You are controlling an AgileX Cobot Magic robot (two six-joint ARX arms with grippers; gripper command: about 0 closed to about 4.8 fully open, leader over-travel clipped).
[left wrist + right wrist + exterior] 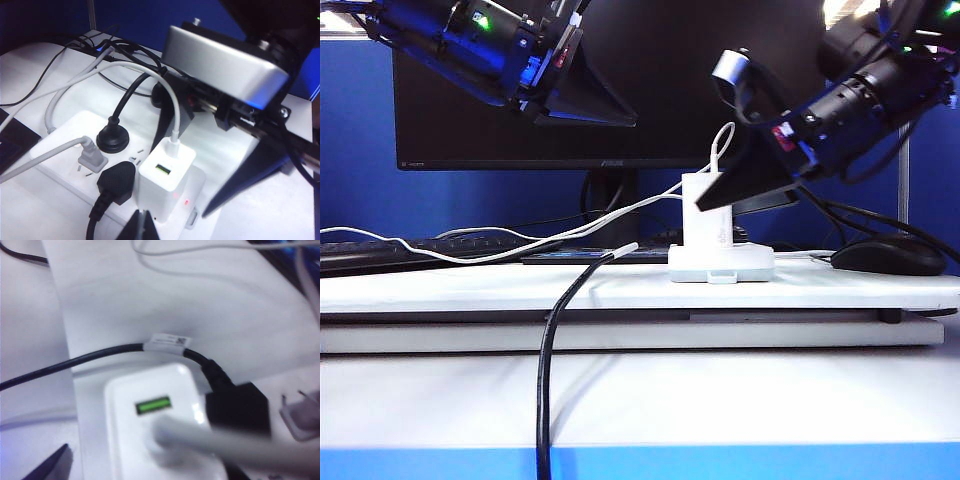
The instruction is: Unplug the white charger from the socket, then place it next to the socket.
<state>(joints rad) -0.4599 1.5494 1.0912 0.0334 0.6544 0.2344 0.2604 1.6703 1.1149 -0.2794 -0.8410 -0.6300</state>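
Observation:
The right gripper grabs the charger by its upright body (707, 222) next, to unplug the white charger from the socket (720, 266).
The white charger (704, 215) stands upright, plugged into the socket (720, 266), a low white power strip on the raised white board. A thin white cable (620, 212) loops from the charger's top. My right gripper (728, 192) reaches down from the right, open, one dark finger on either side of the charger (165, 177) with gaps showing. In the right wrist view the charger (150, 440) fills the near field, blurred, and only one fingertip (50, 466) shows. My left gripper (626, 118) hangs high at the upper left, its tips (142, 227) shut and empty above the socket (75, 132).
Two black plugs (117, 182) (112, 139) and a grey plug (91, 159) sit in the strip beside the charger. A thick black cable (550, 380) runs off the board's front edge. A monitor (620, 70), keyboard (420, 252) and mouse (888, 256) stand behind.

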